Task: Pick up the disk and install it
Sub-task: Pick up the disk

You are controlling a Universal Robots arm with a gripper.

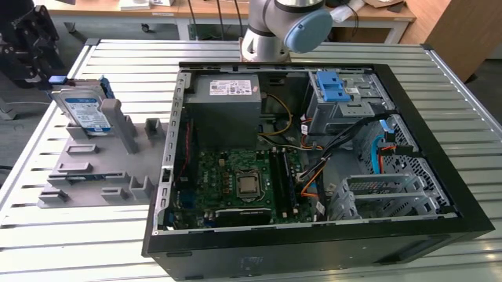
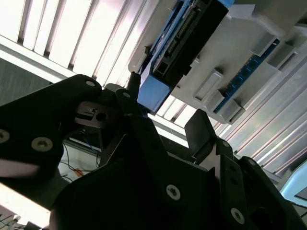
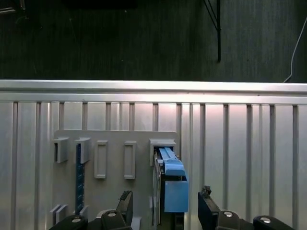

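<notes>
The gripper grabs the disk's upper end with the blue tab (image 1: 60,80) next, since the holder's slot and peg (image 1: 117,120) close in on the disk's lower part.
The disk (image 1: 84,111) stands on edge in a slot of the grey holder plate (image 1: 94,170) at the exterior view's left, its white-and-blue label facing out. My gripper (image 1: 35,59) hangs just beyond it, over the table's edge. In the first wrist view the disk's blue rail (image 3: 173,184) lies between my two black fingertips (image 3: 125,200), and the gripper (image 3: 165,197) is open with gaps on both sides. The second wrist view shows the disk's dark connector edge (image 2: 187,33) and blue tab (image 2: 151,93) close ahead of the gripper (image 2: 165,105).
An open computer case (image 1: 314,235) fills the middle of the slatted metal table (image 1: 447,76). Inside are a grey power-supply box (image 1: 227,100), a green motherboard (image 1: 235,182), a drive cage with a blue latch (image 1: 337,91) and loose cables. The holder plate carries several upright pegs.
</notes>
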